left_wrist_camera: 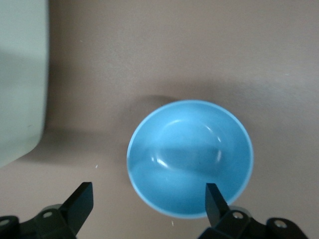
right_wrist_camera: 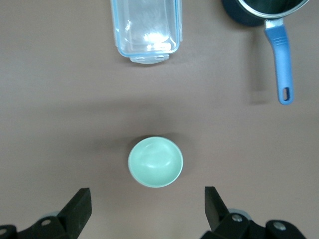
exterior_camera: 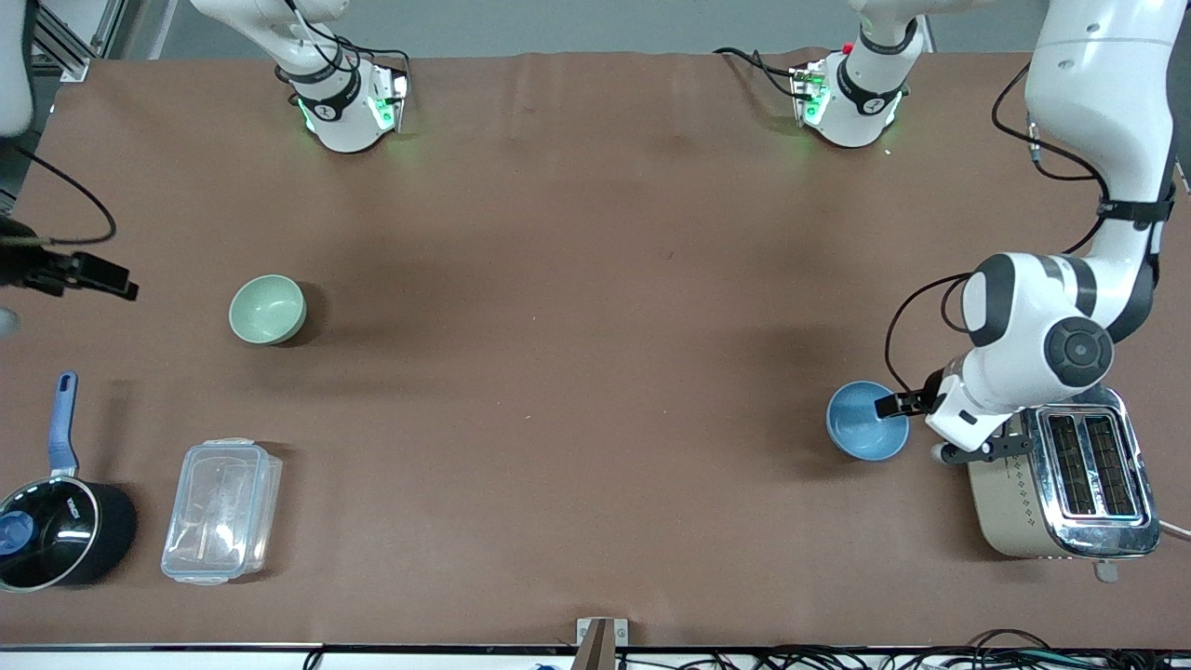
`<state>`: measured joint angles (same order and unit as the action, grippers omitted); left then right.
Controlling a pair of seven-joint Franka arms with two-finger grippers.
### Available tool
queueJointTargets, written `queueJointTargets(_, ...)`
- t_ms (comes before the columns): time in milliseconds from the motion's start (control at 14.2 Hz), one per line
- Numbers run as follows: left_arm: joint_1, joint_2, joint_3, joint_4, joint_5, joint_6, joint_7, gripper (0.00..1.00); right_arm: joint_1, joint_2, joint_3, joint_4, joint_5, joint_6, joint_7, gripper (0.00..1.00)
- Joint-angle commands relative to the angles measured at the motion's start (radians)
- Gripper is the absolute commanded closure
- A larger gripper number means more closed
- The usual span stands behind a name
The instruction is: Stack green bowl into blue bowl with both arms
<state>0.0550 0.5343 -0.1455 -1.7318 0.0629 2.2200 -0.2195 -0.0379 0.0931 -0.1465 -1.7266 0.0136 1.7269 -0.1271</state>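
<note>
I need to ready the blue bowl (exterior_camera: 861, 433) for the green bowl next, with my left gripper grabbing its rim.
The green bowl (exterior_camera: 268, 309) stands upright on the brown table toward the right arm's end; it also shows in the right wrist view (right_wrist_camera: 155, 162). The blue bowl (exterior_camera: 861, 433) stands upright beside the toaster toward the left arm's end and fills the left wrist view (left_wrist_camera: 189, 159). My left gripper (exterior_camera: 898, 405) is open and low over the blue bowl's rim, one finger (left_wrist_camera: 214, 201) over the rim, the other over bare table. My right gripper (exterior_camera: 102, 276) is open, empty and high over the table beside the green bowl, its midpoint (right_wrist_camera: 147, 209) short of the bowl.
A chrome and beige toaster (exterior_camera: 1061, 484) stands right by the blue bowl, under the left arm's wrist. A clear plastic container (exterior_camera: 221, 510) and a black pot with a blue handle (exterior_camera: 56, 530) lie nearer the front camera than the green bowl.
</note>
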Motion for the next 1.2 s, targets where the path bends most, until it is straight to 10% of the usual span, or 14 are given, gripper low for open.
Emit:
queueJointTargets(0,0.006,0.035,-0.002,0.008,0.050,0.032,-0.014,0.12,-0.010,-0.027,-0.054,-0.206,0.093,0.176,-0.118,0.00)
queueJointTargets(352,0.019,0.087,-0.002,0.009,0.068,0.066,-0.014,0.44,-0.013,0.031,-0.088,-0.424,0.186,0.463,-0.229,0.00)
queueJointTargets(703,0.019,0.093,-0.003,0.015,0.068,0.064,-0.014,1.00,-0.026,0.161,-0.131,-0.426,0.322,0.505,-0.394,0.01)
queueJointTargets(1125,0.011,0.047,-0.035,0.017,0.052,0.047,-0.012,1.00,-0.033,0.258,-0.166,-0.465,0.531,0.504,-0.663,0.05)
